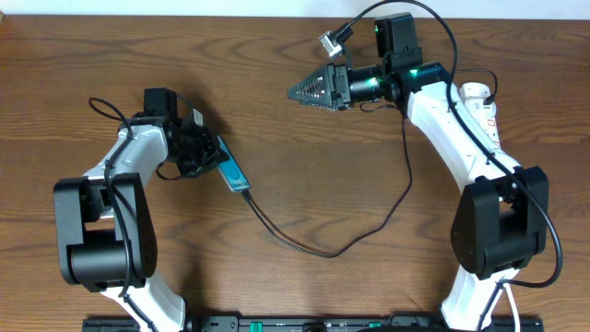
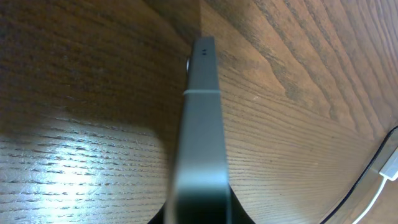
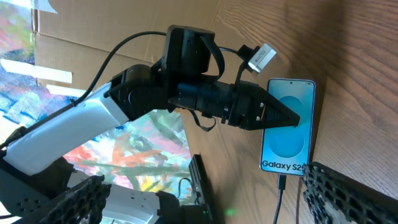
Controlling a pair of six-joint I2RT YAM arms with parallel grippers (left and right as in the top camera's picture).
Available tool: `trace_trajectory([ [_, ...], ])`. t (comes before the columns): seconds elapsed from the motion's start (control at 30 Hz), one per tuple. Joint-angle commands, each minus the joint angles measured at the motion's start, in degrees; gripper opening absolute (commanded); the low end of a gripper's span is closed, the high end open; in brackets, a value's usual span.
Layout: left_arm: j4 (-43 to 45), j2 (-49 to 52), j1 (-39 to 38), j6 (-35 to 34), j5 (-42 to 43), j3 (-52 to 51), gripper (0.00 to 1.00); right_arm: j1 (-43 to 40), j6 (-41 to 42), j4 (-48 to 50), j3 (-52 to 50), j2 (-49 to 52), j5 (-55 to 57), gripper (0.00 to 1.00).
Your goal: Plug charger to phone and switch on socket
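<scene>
The phone is tilted on its edge over flat, empty table and would land, so the robot's left gripper should open now.
The phone stands tilted on its edge left of the table's middle, and my left gripper is shut on it. In the left wrist view its grey edge runs straight out from between the jaws. The right wrist view shows its cyan screen reading "Galaxy S25", with the charger's plug seated in its lower end. The black charger cable loops across the table toward the right arm. My right gripper hovers open and empty at the back middle, pointing left. The white socket lies at the right, partly under the right arm.
The small silver box on a black lead above the right gripper is the right wrist camera. The left arm's base and the right arm's base stand at the front corners. A black rail lines the front edge.
</scene>
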Motion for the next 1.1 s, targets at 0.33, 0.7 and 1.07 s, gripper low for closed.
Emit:
trace_trajectory([
  [0.33,-0.37,-0.28,0.04,0.42,-0.90,-1.01,0.27,0.48,0.26,-0.20,0.74,-1.95,-0.17,0.99],
  [0.7,-2.05,-0.28,0.04,0.66,-0.92,-1.01,0.43,0.48,0.26,-0.20,0.74,-1.95,-0.15,0.99],
  [1.07,-3.15,-0.28,0.04,0.68,-0.92,-1.01,0.45,0.48,0.24,-0.20,0.74,-1.95,-0.17,0.99],
])
